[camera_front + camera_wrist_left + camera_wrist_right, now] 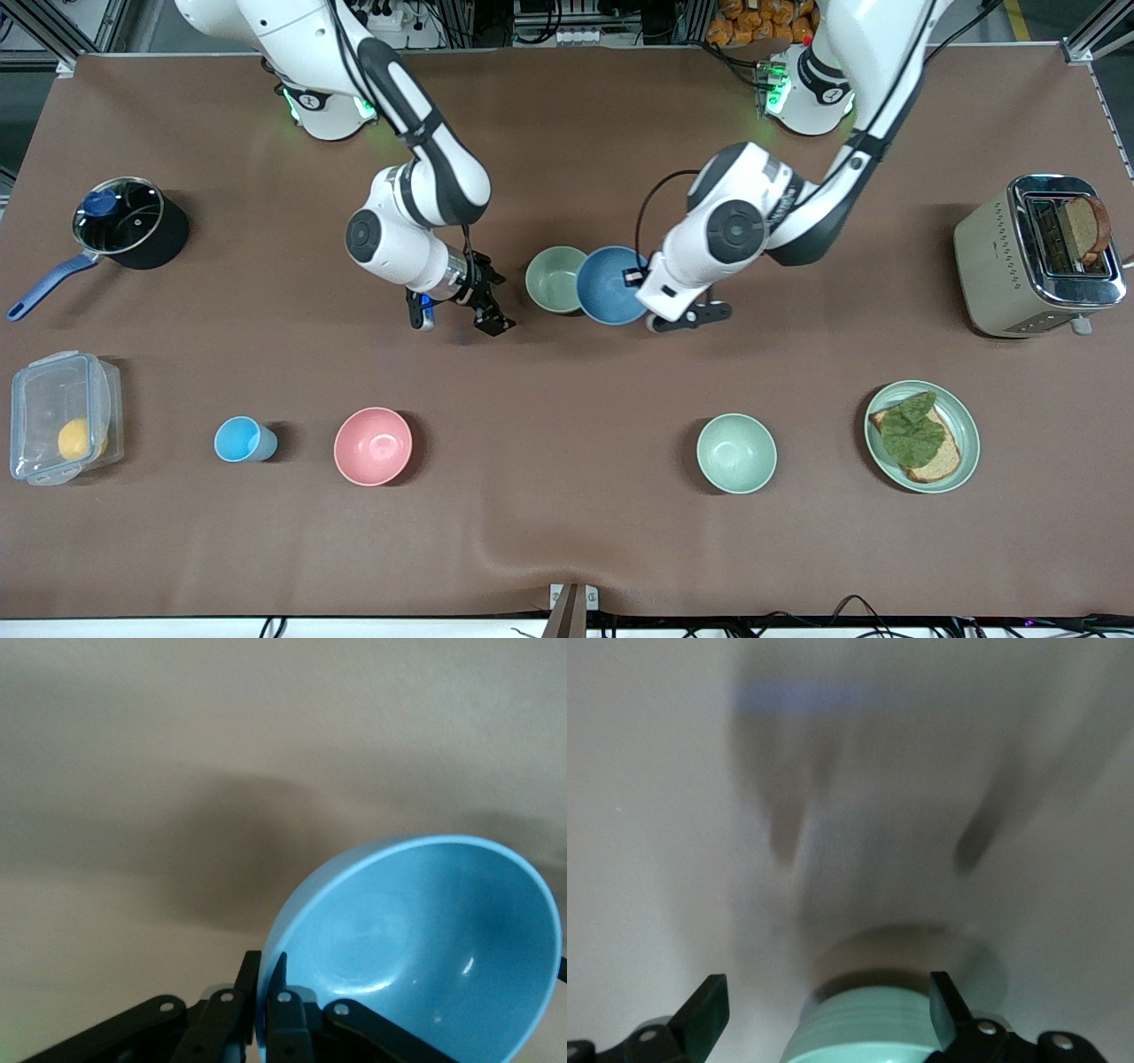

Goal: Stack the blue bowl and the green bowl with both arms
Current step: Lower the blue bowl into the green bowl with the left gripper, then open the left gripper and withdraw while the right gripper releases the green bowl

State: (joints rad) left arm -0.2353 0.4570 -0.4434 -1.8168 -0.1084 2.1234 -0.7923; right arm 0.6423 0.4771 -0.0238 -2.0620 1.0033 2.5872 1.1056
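Observation:
The blue bowl's base (608, 289) hangs beside the green bowl (555, 279) and the blue bowl would miss, so it is too early now to open my left gripper. I should first move my left gripper about 9 cm across, toward the green bowl, and lower it about 6 cm.
The blue bowl (611, 285) hangs tilted near the table's middle, and my left gripper (645, 289) is shut on its rim at the left arm's end. In the left wrist view the two fingers (285, 992) pinch the rim of the blue bowl (416, 948), one inside and one outside. The green bowl (555, 279) stands on the table right beside it, with the blue rim overlapping its edge. My right gripper (456, 317) is open, apart from the green bowl, toward the right arm's end. In the right wrist view the green bowl (877, 1028) shows between the open right gripper's (826, 992) fingers.
Nearer the front camera stand a paler green bowl (736, 453), a pink bowl (373, 446), a light-blue cup (241, 439) and a green plate (967, 434) with bread and a leaf. A toaster (997, 257) is at the left arm's end. A lidded pot (124, 221) and a clear box (62, 416) are at the right arm's end.

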